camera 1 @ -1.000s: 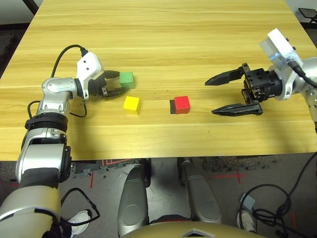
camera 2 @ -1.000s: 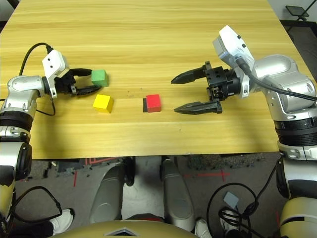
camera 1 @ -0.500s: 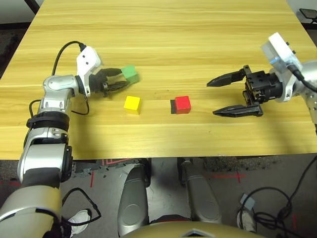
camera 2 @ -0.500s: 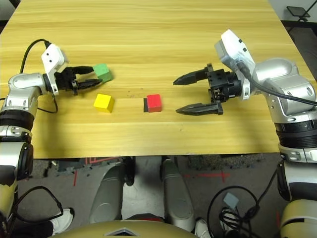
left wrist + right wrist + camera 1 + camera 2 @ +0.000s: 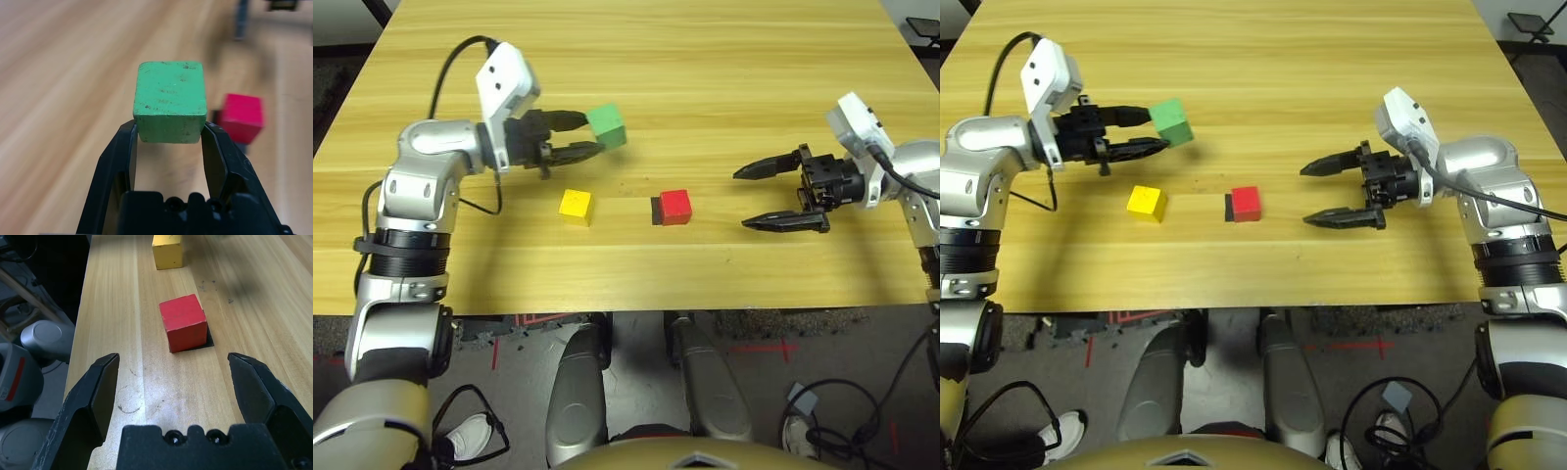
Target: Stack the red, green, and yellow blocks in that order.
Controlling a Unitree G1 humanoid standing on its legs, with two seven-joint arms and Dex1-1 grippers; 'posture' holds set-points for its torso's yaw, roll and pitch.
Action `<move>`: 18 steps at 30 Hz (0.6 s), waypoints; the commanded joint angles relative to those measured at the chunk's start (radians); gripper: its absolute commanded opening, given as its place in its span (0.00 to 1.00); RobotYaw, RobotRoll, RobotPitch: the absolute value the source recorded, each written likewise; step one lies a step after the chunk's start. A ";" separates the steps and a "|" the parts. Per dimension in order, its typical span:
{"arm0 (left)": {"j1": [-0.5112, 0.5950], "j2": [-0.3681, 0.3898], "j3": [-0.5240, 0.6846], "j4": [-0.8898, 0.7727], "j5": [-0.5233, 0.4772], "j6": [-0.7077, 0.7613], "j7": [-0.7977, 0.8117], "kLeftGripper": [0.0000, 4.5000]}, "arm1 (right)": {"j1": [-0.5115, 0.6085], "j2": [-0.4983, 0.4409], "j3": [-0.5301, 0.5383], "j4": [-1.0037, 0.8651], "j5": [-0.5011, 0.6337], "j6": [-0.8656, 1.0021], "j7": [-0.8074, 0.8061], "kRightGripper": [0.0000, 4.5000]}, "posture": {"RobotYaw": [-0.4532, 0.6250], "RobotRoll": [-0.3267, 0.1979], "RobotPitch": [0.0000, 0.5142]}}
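Observation:
The green block (image 5: 606, 126) stays held in my left gripper for now, which should first move about 5 cm across, over the red block, and about 4 cm down, until the green block rests on the red block (image 5: 674, 207). High off to its side, the green block would fall if released now.
My left gripper (image 5: 587, 135) is shut on the green block (image 5: 606, 126), holding it in the air above the table at the left; the block (image 5: 170, 101) sits between the fingertips. The yellow block (image 5: 576, 206) rests on the table below and a little nearer to me. The red block (image 5: 674, 207) stands at the middle of the table on a flat black square patch (image 5: 656, 211). My right gripper (image 5: 756, 196) hangs open to the right of the red block (image 5: 184, 322), apart from it, with nothing between its fingers (image 5: 95, 387).
The wooden table (image 5: 705, 78) has wide bare room behind the blocks. Its front edge runs close below the blocks. A black cable (image 5: 445, 83) loops from my left wrist.
My left gripper has lifted the green block off the table and carried it up and to the right, toward the middle. My right gripper has drawn back slightly to the right, still open.

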 commanded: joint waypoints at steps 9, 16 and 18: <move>0.045 -0.049 -0.112 -0.141 -0.018 0.081 0.034 0.45 | 0.034 0.009 -0.008 -0.042 -0.002 0.009 -0.003 1.00 | 0.27 0.37 0.57; 0.069 -0.071 -0.143 -0.159 -0.002 0.055 0.044 0.45 | 0.044 0.004 -0.016 -0.060 0.001 0.021 -0.016 1.00 | 0.25 0.36 0.58; 0.073 -0.078 -0.155 -0.162 0.001 0.041 0.042 0.45 | 0.046 0.003 -0.018 -0.064 0.001 0.023 -0.018 1.00 | 0.25 0.36 0.59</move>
